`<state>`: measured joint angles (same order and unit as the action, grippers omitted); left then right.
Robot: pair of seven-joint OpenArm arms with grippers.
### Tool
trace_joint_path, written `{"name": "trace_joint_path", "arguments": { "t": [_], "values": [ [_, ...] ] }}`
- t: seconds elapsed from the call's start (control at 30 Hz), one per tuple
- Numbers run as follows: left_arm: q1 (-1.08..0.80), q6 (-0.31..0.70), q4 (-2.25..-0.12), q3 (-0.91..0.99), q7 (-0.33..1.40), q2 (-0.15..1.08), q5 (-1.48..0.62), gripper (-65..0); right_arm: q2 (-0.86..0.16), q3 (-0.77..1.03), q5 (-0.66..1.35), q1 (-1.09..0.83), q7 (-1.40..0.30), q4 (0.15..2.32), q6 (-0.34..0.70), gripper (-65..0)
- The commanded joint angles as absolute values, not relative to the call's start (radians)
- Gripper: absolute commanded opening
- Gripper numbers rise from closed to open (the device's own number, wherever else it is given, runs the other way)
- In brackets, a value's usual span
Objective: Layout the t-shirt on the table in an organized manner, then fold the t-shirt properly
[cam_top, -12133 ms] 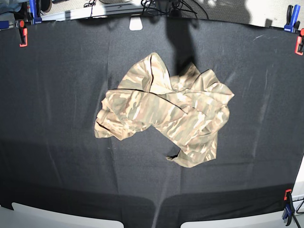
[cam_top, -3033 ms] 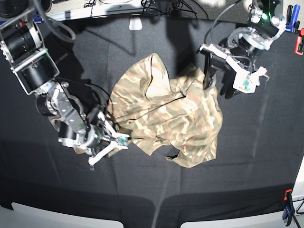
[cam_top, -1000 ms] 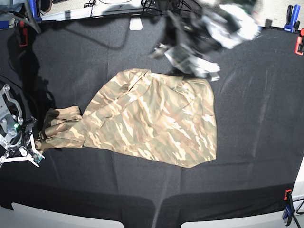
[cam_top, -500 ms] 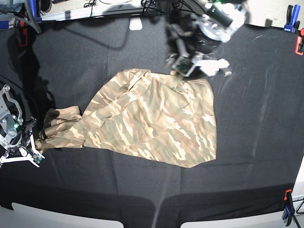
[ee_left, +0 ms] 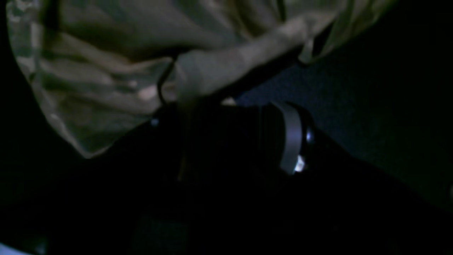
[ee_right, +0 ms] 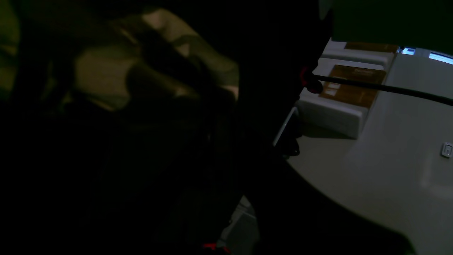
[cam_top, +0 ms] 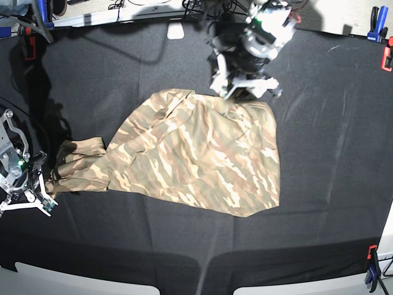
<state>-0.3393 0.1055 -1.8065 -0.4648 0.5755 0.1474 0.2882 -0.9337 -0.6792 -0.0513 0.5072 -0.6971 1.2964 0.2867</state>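
Observation:
My left gripper closes on the t-shirt next, since the folded t-shirt edge (cam_top: pixel 252 103) (ee_left: pixel 195 80) lies between its open fingers and closing would catch the t-shirt.
The camouflage t-shirt (cam_top: pixel 202 153) lies spread on the black table (cam_top: pixel 331 153), with one end drawn out into a narrow bunch toward the left. My right gripper (cam_top: pixel 48 187) sits at that bunched end, shut on the fabric. The right wrist view is dark, with t-shirt folds (ee_right: pixel 106 71) close to the jaws. My left gripper (cam_top: pixel 247 88) hovers at the t-shirt's far edge, fingers half open and closing. In the left wrist view, rumpled t-shirt cloth (ee_left: pixel 106 71) fills the top above the dark gripper body.
Orange clamps (cam_top: pixel 29 48) (cam_top: pixel 387 58) and a blue clamp (cam_top: pixel 379 24) grip the table's far corners; another clamp (cam_top: pixel 371 267) is at the near right. A white tab (cam_top: pixel 176 29) lies at the far edge. White boxes (ee_right: pixel 339 99) stand on the floor beyond the table's left edge.
My left arm has swung from above the far edge down and to the left, ending over the t-shirt's top edge. The right arm and the t-shirt have moved too, the t-shirt going from a crumpled heap to spread out.

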Motion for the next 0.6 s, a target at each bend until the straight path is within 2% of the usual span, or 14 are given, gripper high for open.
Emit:
{"name": "trace_joint_path", "arguments": {
  "t": [0.0, 0.1, 0.27, 0.43, 0.57],
  "values": [
    [-0.332, 0.099, -1.829, -0.466, 0.552, 0.144, 0.287, -33.6, -0.956, -0.666, -0.065, 0.534, -0.693, 1.307, 0.266, -65.0],
    [-0.329, 0.1, -1.829, -0.466, 0.552, 0.148, 0.288, -42.5, -0.956, -0.666, -0.035, 0.534, -0.693, 1.307, 0.252, -65.0],
    [-0.329, 0.1, -1.829, -0.466, 0.552, 0.147, 0.288, -63.6, -0.959, -0.666, -0.015, 0.535, -0.701, 1.307, 0.253, -65.0],
    [-0.329, 0.099, -1.829, -0.466, 0.552, 0.147, 0.307, -65.0, -0.958, -0.666, -0.007, 0.535, -0.7, 1.307, 0.23, -65.0],
    [-0.329, 0.092, -1.829, -0.466, 0.553, 0.147, 0.381, -65.0, -0.939, -0.666, 0.083, 0.534, -0.697, 1.307, 0.183, -65.0]
  ]
}}
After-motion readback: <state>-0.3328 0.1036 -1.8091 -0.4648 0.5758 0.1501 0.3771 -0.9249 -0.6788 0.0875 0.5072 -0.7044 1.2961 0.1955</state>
